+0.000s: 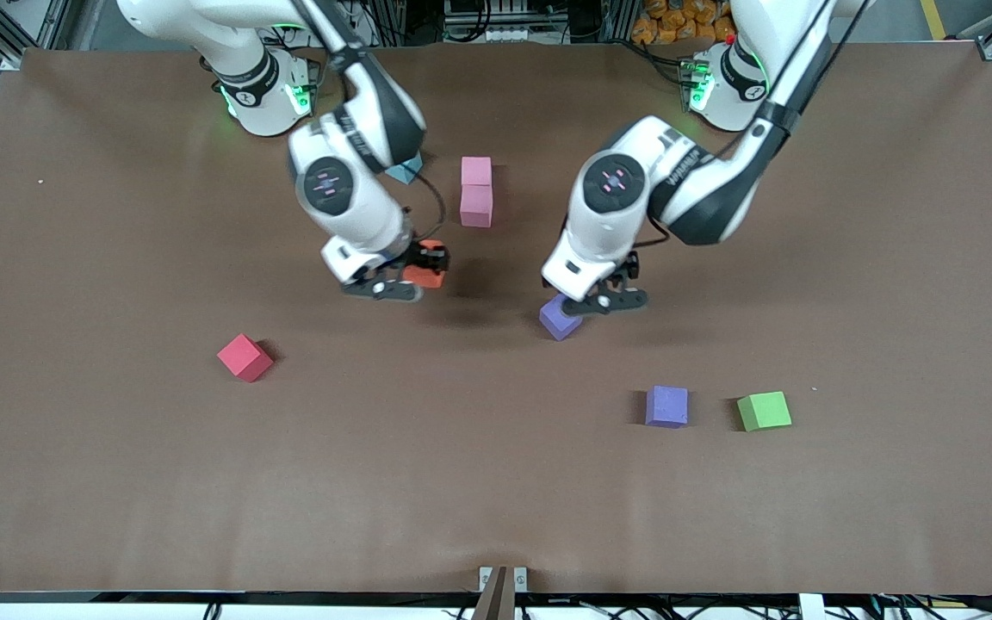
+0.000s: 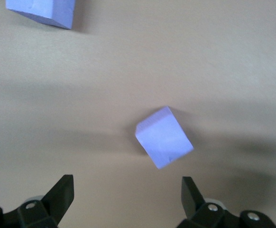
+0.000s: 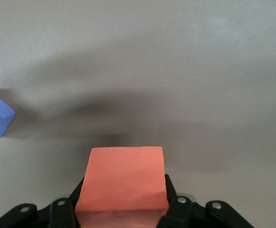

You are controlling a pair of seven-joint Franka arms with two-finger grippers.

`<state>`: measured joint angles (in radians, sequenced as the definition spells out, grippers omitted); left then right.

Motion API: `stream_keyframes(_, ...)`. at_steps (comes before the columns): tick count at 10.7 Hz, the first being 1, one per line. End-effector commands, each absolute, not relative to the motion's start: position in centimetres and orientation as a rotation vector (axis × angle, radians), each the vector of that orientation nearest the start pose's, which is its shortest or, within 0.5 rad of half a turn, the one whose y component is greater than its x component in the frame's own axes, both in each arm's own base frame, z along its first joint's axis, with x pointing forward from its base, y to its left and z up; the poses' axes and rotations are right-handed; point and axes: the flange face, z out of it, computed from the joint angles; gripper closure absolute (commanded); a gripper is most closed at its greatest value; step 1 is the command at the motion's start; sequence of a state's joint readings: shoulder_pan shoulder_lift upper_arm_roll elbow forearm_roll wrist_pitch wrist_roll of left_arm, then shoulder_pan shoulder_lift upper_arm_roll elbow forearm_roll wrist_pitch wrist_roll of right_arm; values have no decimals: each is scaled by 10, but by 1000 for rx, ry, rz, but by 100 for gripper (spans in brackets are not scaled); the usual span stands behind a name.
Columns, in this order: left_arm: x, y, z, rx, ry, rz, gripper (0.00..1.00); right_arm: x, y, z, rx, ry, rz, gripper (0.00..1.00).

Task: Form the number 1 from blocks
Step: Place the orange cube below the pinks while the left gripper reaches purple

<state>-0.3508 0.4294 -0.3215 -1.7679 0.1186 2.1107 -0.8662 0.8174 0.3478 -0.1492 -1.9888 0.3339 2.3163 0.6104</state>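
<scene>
My left gripper picks up the tilted purple block [image 1: 559, 319] by its opposite sides next. That block helps form the number 1.
My right gripper [image 1: 418, 275] [image 3: 122, 192] is shut on an orange block [image 1: 429, 265] [image 3: 121, 180] and holds it above bare table. Two pink blocks [image 1: 476, 170] [image 1: 476, 207] lie touching in a short line, one nearer the front camera than the other. Open and holding nothing, my left gripper [image 1: 604, 300] [image 2: 127, 192] hovers just over a tilted purple block [image 1: 559, 319] [image 2: 164, 137], which is not between its fingers. A second purple block [image 1: 666, 406] [image 2: 43, 12] rests nearer the camera. The red block [image 1: 244, 356] sits toward the right arm's end.
A green cube [image 1: 764, 411] stands beside the second purple block, toward the left arm's end. A light blue cube [image 1: 406, 168] shows partly under the right arm, close to the pink blocks. The brown table [image 1: 496, 499] stretches wide toward the camera.
</scene>
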Motion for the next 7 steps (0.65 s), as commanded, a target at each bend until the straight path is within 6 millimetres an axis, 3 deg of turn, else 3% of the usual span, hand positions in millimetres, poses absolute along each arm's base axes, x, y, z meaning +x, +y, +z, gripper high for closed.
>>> stream_keyframes(1,525,-382,291,-3101,-556,165,0,450,403,266,-2981,314,207,55)
stream_keyframes(4,522,-393,251,-3066,-765,184,0,420,442,234,-2982,347,176,55)
stream_keyframes(7,523,-396,241,-3053,-853,184,0,400,451,217,-3003,312,202,55)
